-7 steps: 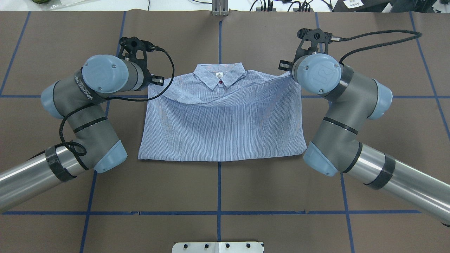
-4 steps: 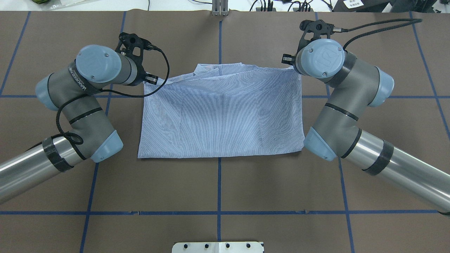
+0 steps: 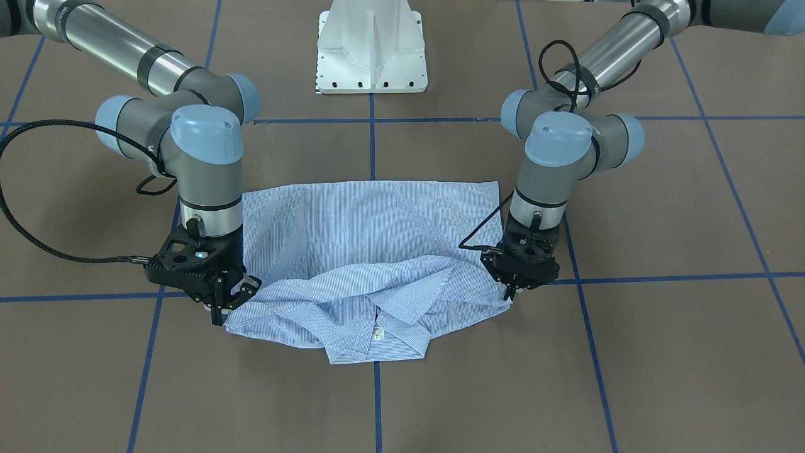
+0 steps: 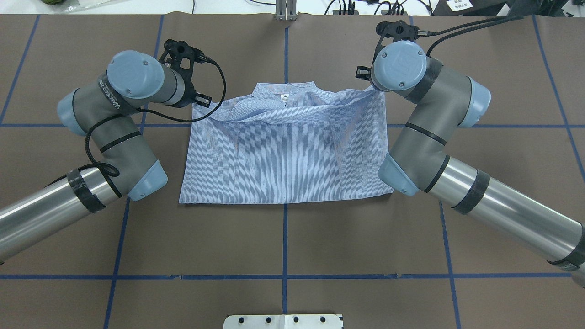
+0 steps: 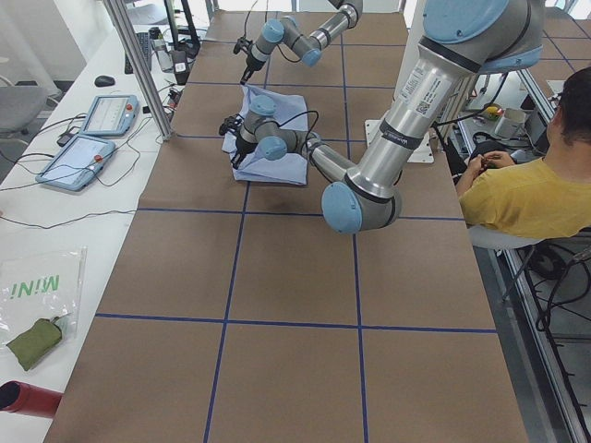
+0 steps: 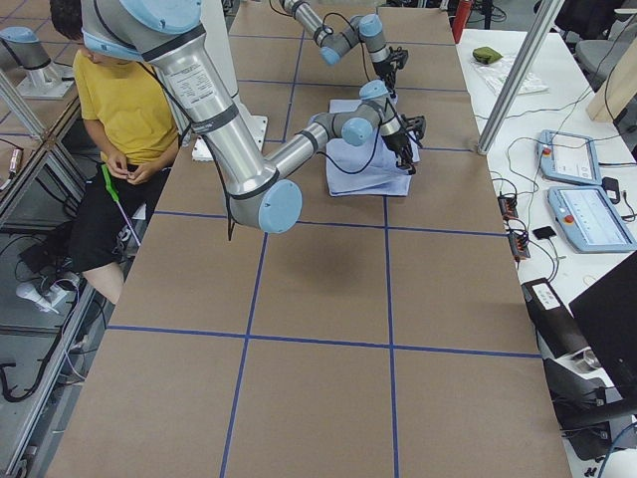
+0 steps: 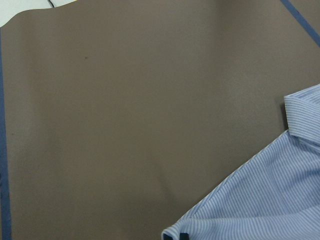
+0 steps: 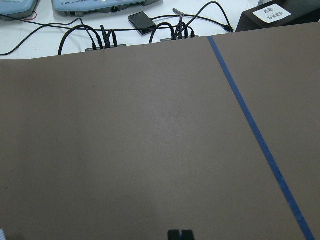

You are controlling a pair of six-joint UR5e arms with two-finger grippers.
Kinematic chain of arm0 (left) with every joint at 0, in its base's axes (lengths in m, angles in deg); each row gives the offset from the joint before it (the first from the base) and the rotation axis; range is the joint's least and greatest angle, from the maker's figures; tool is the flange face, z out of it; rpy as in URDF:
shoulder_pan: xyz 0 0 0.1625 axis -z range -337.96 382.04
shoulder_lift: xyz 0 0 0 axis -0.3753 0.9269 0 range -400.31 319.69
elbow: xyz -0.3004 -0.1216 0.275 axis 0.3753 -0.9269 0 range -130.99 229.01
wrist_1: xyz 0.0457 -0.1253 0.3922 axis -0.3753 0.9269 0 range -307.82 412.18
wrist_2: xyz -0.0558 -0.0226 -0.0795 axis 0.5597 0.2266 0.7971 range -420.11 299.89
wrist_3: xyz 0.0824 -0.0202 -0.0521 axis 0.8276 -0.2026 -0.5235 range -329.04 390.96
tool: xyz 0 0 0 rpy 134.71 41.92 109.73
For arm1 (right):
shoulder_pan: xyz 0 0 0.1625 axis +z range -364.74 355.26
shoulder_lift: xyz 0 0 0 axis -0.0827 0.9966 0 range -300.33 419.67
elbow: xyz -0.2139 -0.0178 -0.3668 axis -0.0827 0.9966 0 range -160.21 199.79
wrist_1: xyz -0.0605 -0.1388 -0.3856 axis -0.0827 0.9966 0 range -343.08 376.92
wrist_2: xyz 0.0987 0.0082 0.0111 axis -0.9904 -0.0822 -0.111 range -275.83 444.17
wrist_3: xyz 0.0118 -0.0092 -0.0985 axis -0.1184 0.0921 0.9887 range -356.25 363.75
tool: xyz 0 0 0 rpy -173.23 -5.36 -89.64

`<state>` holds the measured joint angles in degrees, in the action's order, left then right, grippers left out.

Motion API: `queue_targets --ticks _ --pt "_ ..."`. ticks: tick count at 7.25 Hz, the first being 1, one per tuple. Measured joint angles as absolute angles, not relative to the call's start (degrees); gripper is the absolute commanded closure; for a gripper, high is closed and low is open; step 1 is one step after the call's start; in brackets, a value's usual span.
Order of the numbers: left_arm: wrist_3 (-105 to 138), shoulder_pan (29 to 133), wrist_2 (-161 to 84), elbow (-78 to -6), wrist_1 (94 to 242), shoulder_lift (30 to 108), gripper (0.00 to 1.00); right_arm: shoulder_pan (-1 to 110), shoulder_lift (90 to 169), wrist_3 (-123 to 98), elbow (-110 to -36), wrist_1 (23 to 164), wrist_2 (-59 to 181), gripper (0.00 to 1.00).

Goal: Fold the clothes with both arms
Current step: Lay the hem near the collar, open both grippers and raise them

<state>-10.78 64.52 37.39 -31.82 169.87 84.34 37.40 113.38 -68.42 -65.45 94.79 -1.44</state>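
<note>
The held corner is on the edge of the lower layer, so the corner of the shirt's upper layer would lie in place. My left gripper should open now.
The striped light blue shirt [image 3: 377, 233] [image 4: 283, 155] lies folded across the table's middle. Its upper layer sags in a bunch just short of the collar [image 3: 377, 343] [image 4: 283, 93], whose white label faces up. My left gripper [image 3: 508, 294] is shut on one far corner of that layer; the left wrist view shows cloth right at its tip [image 7: 182, 236]. At the other far corner my right gripper [image 3: 219, 318] is shut on the cloth. Its tips [image 8: 180, 234] are pressed together in the right wrist view, with bare brown table beyond them.
The white pedestal base [image 3: 371, 50] stands at the table's near side. Blue tape lines cross the brown table cover [image 4: 283, 246]. A seated person in yellow [image 5: 526, 194] [image 6: 124, 100] is beside the table. Tablets [image 5: 88, 152] and cables [image 8: 100, 37] lie on the side bench.
The carried layer first swept over the collar and hid most of it. Now its middle has slumped and more of the collar shows again. Both wrists have moved a little farther out and inward, and slightly down.
</note>
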Motion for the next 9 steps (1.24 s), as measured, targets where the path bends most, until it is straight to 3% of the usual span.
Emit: queue_targets --ticks 4,5,6,9 --pt "-8.3 65.3 40.2 -30.9 170.0 84.7 1.00 39.5 113.4 -64.4 -64.9 94.8 -7.5 0.84" --pt "-7.7 65.6 40.6 -30.7 170.0 84.7 0.64 40.2 113.4 -63.3 -64.9 94.8 -8.7 0.61" --pt "-6.7 65.9 40.9 -30.4 170.1 84.7 0.01 41.0 113.4 -62.0 -64.9 94.8 -10.4 0.02" --pt "-2.9 67.8 46.7 -31.2 172.5 83.7 0.00 44.3 113.6 -57.9 -66.6 94.8 -17.6 0.01"
